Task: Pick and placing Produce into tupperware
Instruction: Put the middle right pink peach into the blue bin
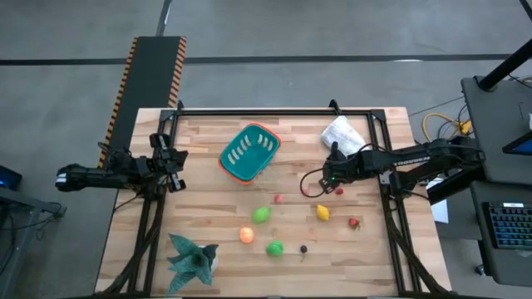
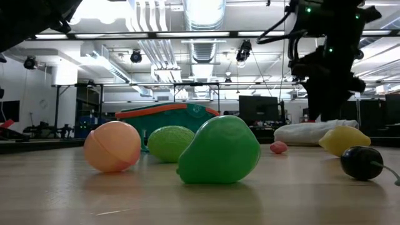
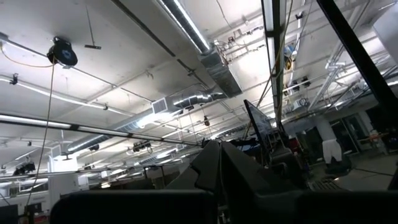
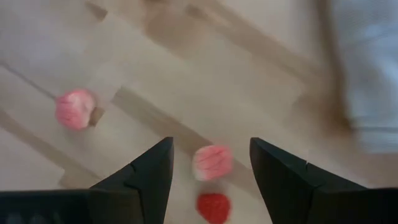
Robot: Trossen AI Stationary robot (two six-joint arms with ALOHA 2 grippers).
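Note:
The small pink piece needs to go into the teal tub (image 1: 249, 154). My right gripper should grab it next by its rounded sides.
The teal tub with the orange rim (image 1: 249, 152) stands at the table's far middle; it also shows in the low view (image 2: 164, 117). Produce lies on the wood nearer the front: two green pieces (image 1: 261, 214) (image 1: 274, 247), an orange one (image 1: 247, 235), a yellow one (image 1: 322, 213), a dark one (image 1: 303, 248), and small pink and red ones (image 1: 279, 198) (image 1: 354, 222). My right gripper (image 4: 211, 171) is open above the table, right of the tub. Its fingers stand on either side of a small pink piece (image 4: 212, 163), and a red piece (image 4: 213, 207) lies just right of it. My left gripper (image 1: 174, 158) waits at the table's left edge.
A white cloth bundle (image 1: 342, 133) lies at the far right, close to my right arm. A teal leafy star-shaped thing (image 1: 193, 259) sits at the near left corner. Another pink piece (image 4: 74, 109) lies farther from my right gripper. Bare wood lies between the tub and the produce.

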